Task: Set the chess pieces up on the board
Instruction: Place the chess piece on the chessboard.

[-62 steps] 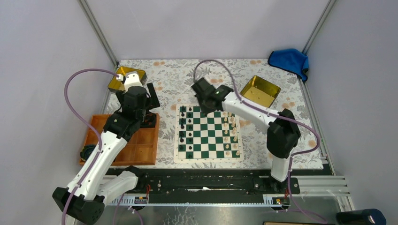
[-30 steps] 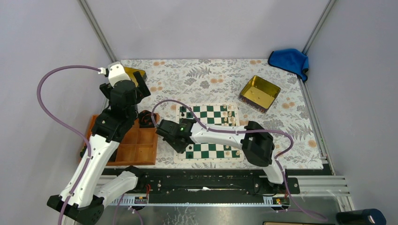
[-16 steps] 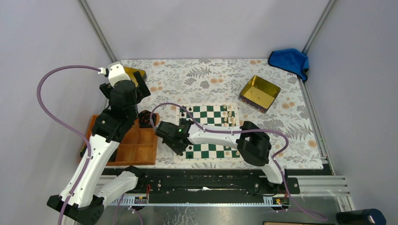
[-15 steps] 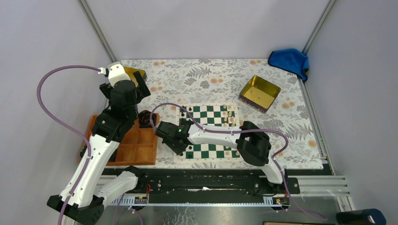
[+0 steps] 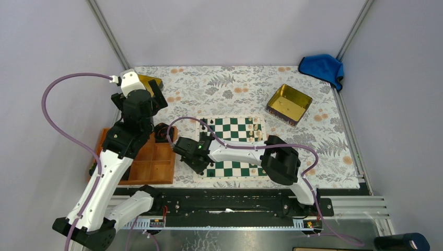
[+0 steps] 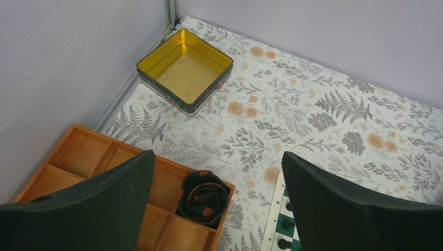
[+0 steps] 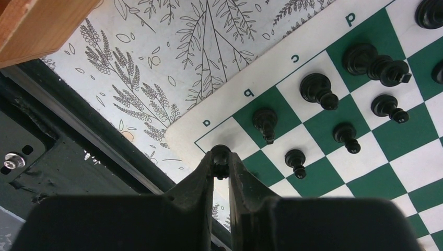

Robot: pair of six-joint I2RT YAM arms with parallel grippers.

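My right gripper needs to open: the small black chess piece's base is within the board's corner square and would stand there.
The board (image 5: 232, 178) lies mid-table, green and white checks. Several black chess pieces (image 7: 318, 89) stand on its two left columns, near its left border (image 7: 245, 68). My right gripper (image 7: 220, 161) is shut on a small black chess piece, held over the near-left corner square beside the letter a. In the top view it (image 5: 196, 157) sits low at that corner, hiding the piece. My left gripper (image 6: 217, 157) is open and empty, held high over the far corner of the orange tray (image 6: 78, 157).
Cream pieces (image 5: 254, 130) stand on the board's right side. A rolled black cloth (image 6: 202, 197) sits in the tray's corner compartment. One gold tin (image 6: 185, 70) stands at far left, another (image 5: 289, 103) at far right. A blue cloth (image 5: 322, 68) lies in the far right corner.
My right arm swung from the board's far edge to its near-left corner, then settled there. My left arm drew back and up about two seconds ago and has held still since.
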